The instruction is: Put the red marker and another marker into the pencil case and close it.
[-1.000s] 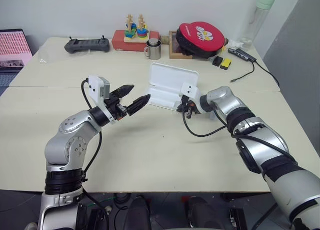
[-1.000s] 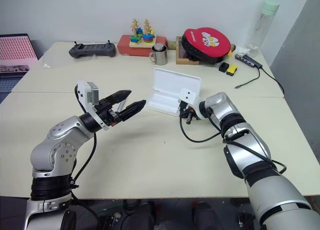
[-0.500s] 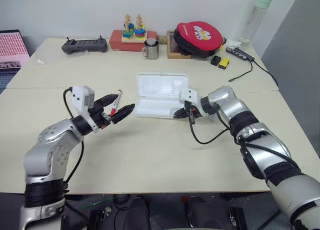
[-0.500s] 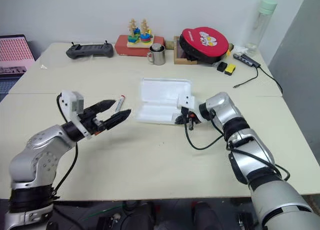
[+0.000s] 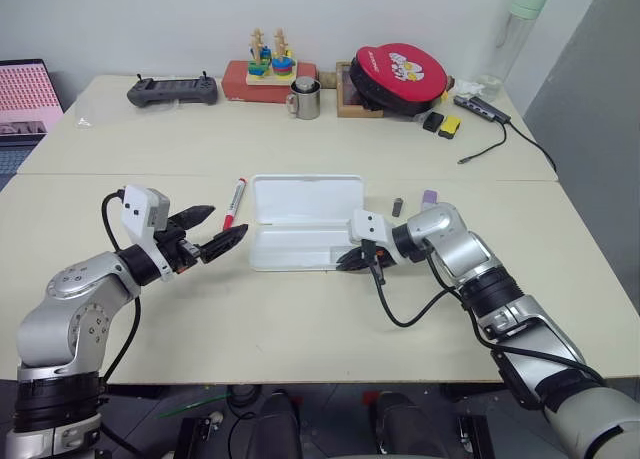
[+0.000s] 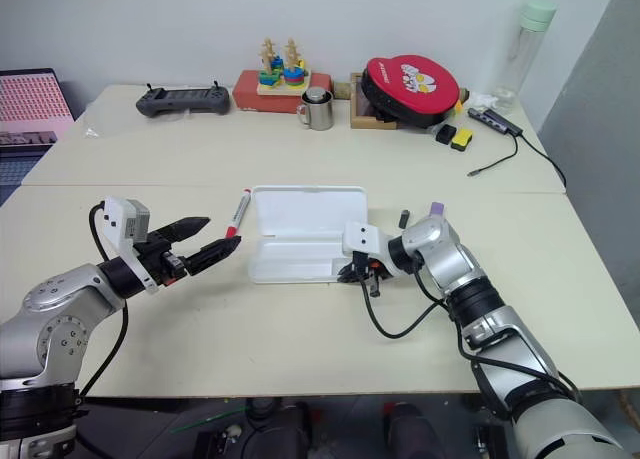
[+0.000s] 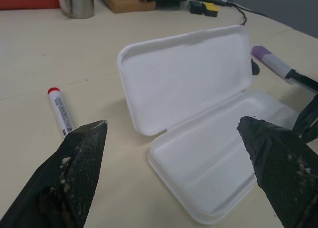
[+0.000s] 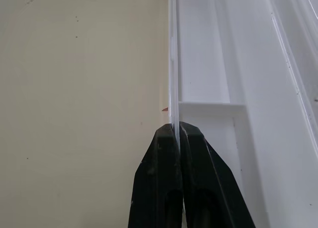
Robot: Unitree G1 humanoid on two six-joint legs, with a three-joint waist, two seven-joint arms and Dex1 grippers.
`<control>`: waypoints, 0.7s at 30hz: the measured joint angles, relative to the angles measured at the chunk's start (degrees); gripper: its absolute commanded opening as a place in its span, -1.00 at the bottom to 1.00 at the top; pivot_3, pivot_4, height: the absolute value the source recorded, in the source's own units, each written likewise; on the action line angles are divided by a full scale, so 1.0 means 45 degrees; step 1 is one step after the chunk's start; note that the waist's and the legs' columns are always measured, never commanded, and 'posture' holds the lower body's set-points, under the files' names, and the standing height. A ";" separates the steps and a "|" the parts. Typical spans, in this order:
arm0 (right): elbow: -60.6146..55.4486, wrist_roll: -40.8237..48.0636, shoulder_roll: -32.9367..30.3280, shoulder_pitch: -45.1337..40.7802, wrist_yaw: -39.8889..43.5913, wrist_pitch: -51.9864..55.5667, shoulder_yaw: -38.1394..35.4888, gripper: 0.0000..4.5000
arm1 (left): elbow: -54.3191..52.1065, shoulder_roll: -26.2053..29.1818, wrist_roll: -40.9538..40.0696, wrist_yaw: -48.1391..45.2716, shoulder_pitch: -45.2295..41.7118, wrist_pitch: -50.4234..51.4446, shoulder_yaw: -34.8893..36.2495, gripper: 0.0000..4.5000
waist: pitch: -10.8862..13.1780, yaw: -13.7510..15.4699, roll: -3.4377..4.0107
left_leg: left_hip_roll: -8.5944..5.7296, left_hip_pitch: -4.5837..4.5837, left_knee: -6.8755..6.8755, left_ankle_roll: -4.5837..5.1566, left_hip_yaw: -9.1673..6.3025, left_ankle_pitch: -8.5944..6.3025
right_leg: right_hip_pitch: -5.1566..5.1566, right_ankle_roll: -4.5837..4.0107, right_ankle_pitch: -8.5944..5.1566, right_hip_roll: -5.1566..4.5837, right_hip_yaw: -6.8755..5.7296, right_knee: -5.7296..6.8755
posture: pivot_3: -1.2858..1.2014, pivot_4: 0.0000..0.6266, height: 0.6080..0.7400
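My left gripper next needs to grab the red marker by its red cap [image 5: 229, 220] to get the marker into the pencil case [image 5: 300, 247].
The white pencil case [image 5: 300, 247] lies open at the table's centre, its lid [image 5: 305, 194] standing up at the back and its divided tray bare. The red marker [image 5: 233, 201] lies on the table just left of the case. Another marker [image 5: 428, 196], purple-capped, lies off the case's right end. My left gripper [image 5: 227, 221] hovers open in front of the red marker, left of the tray, holding nothing. My right gripper [image 8: 174, 126] is shut on the thin front rim of the tray near its right corner.
A small dark block [image 5: 397, 207] sits between the case and the purple marker. Along the back stand a controller [image 5: 172, 89], a stacking toy [image 5: 268, 64], a steel mug [image 5: 305, 99], a red round pouch [image 5: 398, 74] and a bottle [image 5: 515, 29]. A cable [image 5: 500, 129] trails at the right.
The right gripper has dragged the open case nearer and turned it square to the table edge. The left arm swung left and down, uncovering the red marker.
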 measured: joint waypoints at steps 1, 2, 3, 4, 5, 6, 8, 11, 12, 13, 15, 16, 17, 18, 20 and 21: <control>-0.0193 0.0063 -0.0022 0.0090 -0.0081 0.0199 0.0014 -0.55 | 0.0376 -0.0023 0.0230 0.0242 -0.0143 -0.0206 -0.0006 1.00 | 0.0000 0.0003 0.0000 | -0.0001 -0.0001 -0.0001 0.0000 0.0000 0.0000 | -0.0003 -0.0001 0.0000 0.0000 0.0001 0.0000 | 0.03 -0.52 1.00; -0.0253 0.0071 -0.0020 0.0108 -0.0084 0.0241 0.0023 -0.47 | 0.0530 -0.0019 0.0301 0.0362 -0.0219 -0.0251 0.0013 1.00 | 0.0000 0.0005 0.0000 | 0.0000 -0.0001 -0.0001 0.0000 -0.0001 0.0000 | -0.0003 -0.0001 -0.0001 0.0001 -0.0002 0.0000 | 0.03 -0.52 1.00; -0.0437 0.0092 -0.0035 0.0158 -0.0089 0.0365 0.0037 -0.36 | 0.0897 -0.0020 0.0499 0.0661 -0.0426 -0.0353 0.0086 1.00 | 0.0000 0.0009 -0.0001 | 0.0001 -0.0002 -0.0002 0.0000 -0.0002 0.0000 | -0.0003 -0.0001 -0.0001 0.0002 -0.0002 0.0001 | 0.03 -0.52 1.00; -0.0549 0.0159 -0.0053 0.0168 -0.0094 0.0436 0.0041 -0.25 | 0.1126 -0.0020 0.0602 0.0846 -0.0546 -0.0473 0.0155 1.00 | 0.0000 0.0011 0.0000 | 0.0000 -0.0002 -0.0001 0.0000 0.0000 0.0000 | -0.0002 0.0000 -0.0001 0.0001 0.0001 -0.0001 | 0.03 -0.52 1.00; -0.0635 0.0225 -0.0080 0.0172 -0.0094 0.0481 0.0041 -0.15 | 0.1275 -0.0019 0.0659 0.0927 -0.0621 -0.0521 0.0182 1.00 | 0.0000 0.0013 -0.0001 | -0.0002 -0.0002 -0.0001 0.0000 0.0000 0.0000 | -0.0001 0.0000 -0.0001 -0.0001 0.0001 -0.0001 | 0.03 -0.52 1.00; -0.0868 0.0461 -0.0109 0.0186 -0.0101 0.0645 -0.0027 -0.04 | 0.1531 -0.0020 0.0798 0.1073 -0.0727 -0.0557 0.0241 1.00 | 0.0000 0.0010 -0.0001 | -0.0002 -0.0002 -0.0001 0.0000 0.0002 0.0000 | 0.0000 0.0000 -0.0001 -0.0001 0.0001 -0.0003 | 0.03 -0.52 1.00; -0.1532 0.1201 -0.0052 0.0188 -0.0164 0.1185 -0.0601 0.20 | 0.2213 -0.0021 0.1178 0.1593 -0.1027 -0.0553 0.0224 1.00 | 0.0000 0.0020 -0.0001 | 0.0002 -0.0002 -0.0002 0.0000 -0.0001 0.0000 | -0.0003 0.0000 -0.0001 0.0002 -0.0002 0.0002 | 0.03 -0.52 1.00; -0.2250 0.2135 0.0146 0.0177 -0.0627 0.1797 -0.1540 0.46 | 0.3042 -0.0302 0.1667 0.2369 -0.1735 -0.0551 0.0031 1.00 | 0.0000 0.0081 -0.0002 | -0.0002 -0.0002 0.0000 0.0000 -0.0005 0.0000 | 0.0004 0.0001 0.0000 0.0001 -0.0006 0.0004 | 0.03 -0.52 1.00; -0.2615 0.2483 0.0274 0.0156 -0.0808 0.2041 -0.1750 0.57 | 0.3332 -0.0436 0.1823 0.2650 -0.2002 -0.0551 0.0000 1.00 | -0.0005 0.0088 -0.0010 | 0.0000 -0.0002 0.0000 0.0000 -0.0006 0.0000 | 0.0004 0.0001 0.0000 0.0002 -0.0007 0.0003 | 0.03 -0.52 1.00; -0.2794 0.2602 0.0307 0.0160 -0.0917 0.2123 -0.1823 0.67 | 0.3432 -0.0482 0.1879 0.2707 -0.2117 -0.0554 -0.0055 1.00 | -0.0010 0.0081 -0.0018 | 0.0000 -0.0001 0.0001 0.0000 -0.0004 0.0000 | 0.0007 0.0001 0.0000 0.0002 -0.0004 0.0001 | 0.03 -0.52 1.00; -0.3226 0.3102 0.0532 0.0222 -0.1541 0.2601 -0.2331 0.85 | 0.3939 -0.0645 0.2159 0.2757 -0.2608 -0.0556 -0.0460 1.00 | -0.0010 0.0123 -0.0017 | -0.0004 -0.0002 0.0000 0.0000 -0.0004 0.0000 | 0.0006 -0.0026 0.0016 -0.0001 -0.0006 0.0002 | 0.03 -0.52 1.00; -0.3539 0.3364 0.0704 0.0239 -0.2094 0.2838 -0.2701 0.99 | 0.4448 -0.0797 0.2487 0.2778 -0.2977 -0.0620 -0.0874 1.00 | -0.0010 0.0164 -0.0016 | -0.0004 -0.0002 0.0000 0.0000 -0.0005 0.0000 | 0.0006 -0.0037 0.0023 0.0000 -0.0007 0.0004 | 0.03 -0.52 1.00; -0.3862 0.3592 0.0864 0.0236 -0.2569 0.2968 -0.2983 0.99 | 0.4924 -0.0961 0.2805 0.2843 -0.3208 -0.0724 -0.1248 1.00 | -0.0010 0.0189 -0.0017 | -0.0003 -0.0002 0.0000 0.0000 -0.0004 0.0000 | 0.0003 -0.0036 0.0022 0.0002 -0.0006 0.0002 | 0.03 -0.52 1.00; -0.4071 0.3685 0.0889 0.0237 -0.2925 0.3075 -0.3103 0.99 | 0.5382 -0.1086 0.3031 0.2882 -0.3379 -0.0787 -0.1514 1.00 | -0.0010 0.0200 -0.0018 | -0.0003 -0.0002 0.0000 0.0000 -0.0003 0.0000 | 0.0004 -0.0038 0.0023 0.0001 -0.0005 0.0001 | 0.03 -0.52 1.00; -0.4308 0.3830 0.0883 0.0268 -0.3433 0.3313 -0.3313 0.99 | 0.6016 -0.1255 0.3233 0.2843 -0.3562 -0.0884 -0.1683 1.00 | -0.0010 0.0206 -0.0018 | -0.0003 -0.0008 -0.0002 0.0000 -0.0001 0.0000 | -0.0006 -0.0038 0.0023 0.0001 -0.0003 -0.0001 | 0.03 -0.52 1.00; -0.4446 0.3902 0.0838 0.0321 -0.3667 0.3442 -0.3444 0.99 | 0.6168 -0.1301 0.3286 0.2787 -0.3662 -0.1051 -0.1713 1.00 | -0.0010 0.0209 -0.0017 | -0.0002 -0.0010 -0.0005 0.0000 -0.0002 0.0000 | -0.0009 -0.0041 0.0025 0.0001 -0.0005 0.0003 | 0.03 -0.52 1.00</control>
